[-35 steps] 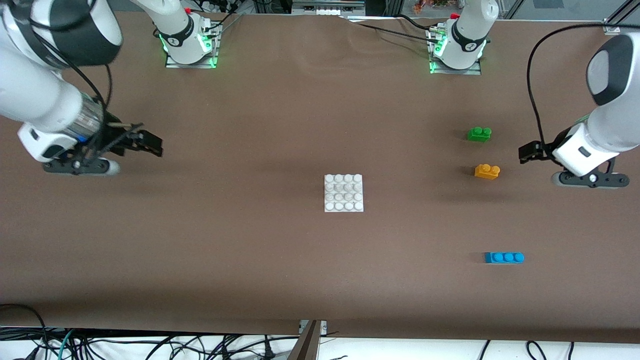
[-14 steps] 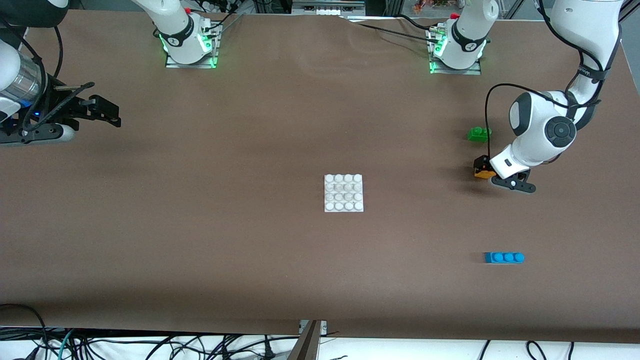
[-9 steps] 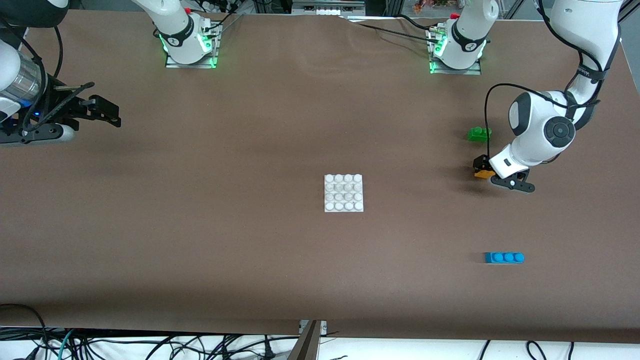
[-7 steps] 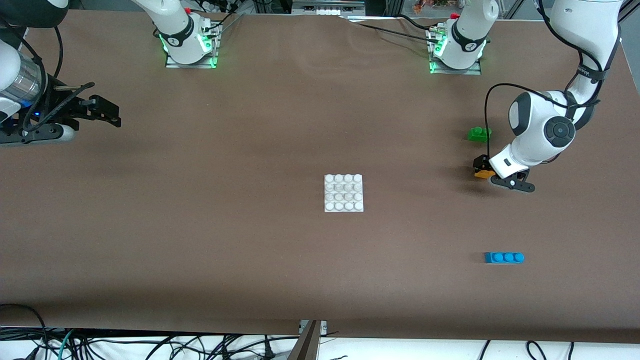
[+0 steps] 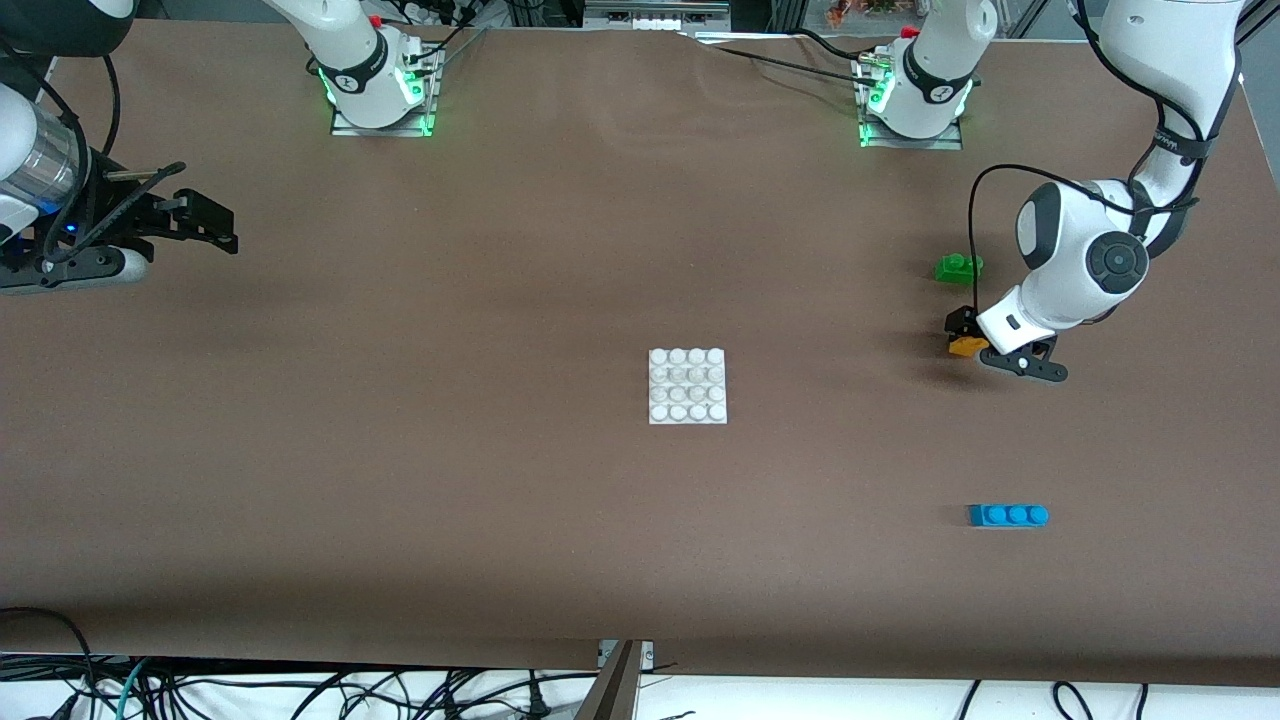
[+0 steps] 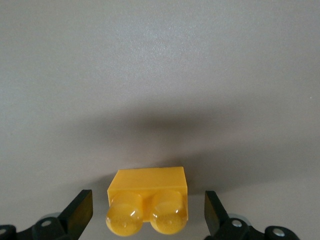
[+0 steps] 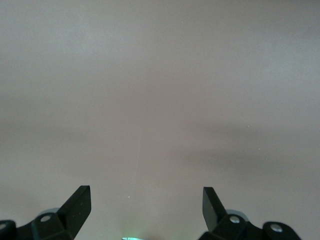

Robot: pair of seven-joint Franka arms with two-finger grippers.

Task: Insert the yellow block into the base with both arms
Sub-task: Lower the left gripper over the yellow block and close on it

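Observation:
In the left wrist view the yellow block's sides sit level between my left gripper's fingers, so it is time to close on the yellow block.
The yellow block (image 5: pixel 965 346) lies on the brown table toward the left arm's end, mostly covered by my left gripper (image 5: pixel 962 334). In the left wrist view the block (image 6: pixel 147 200) sits between the open fingers (image 6: pixel 80 212) of my left gripper (image 6: pixel 147 215), with a gap on each side. The white studded base (image 5: pixel 687 386) lies at the middle of the table. My right gripper (image 5: pixel 205 222) is open and empty at the right arm's end of the table; its wrist view shows my right gripper (image 7: pixel 146 210) over bare table.
A green two-stud brick (image 5: pixel 958 267) lies farther from the front camera than the yellow block. A blue three-stud brick (image 5: pixel 1008 515) lies nearer to the front camera. The arms' bases (image 5: pixel 378 85) stand along the table's edge farthest from the front camera.
The left arm swung in and brought its open gripper down round the yellow block, then held almost still. The right arm drew back toward its end of the table and waits.

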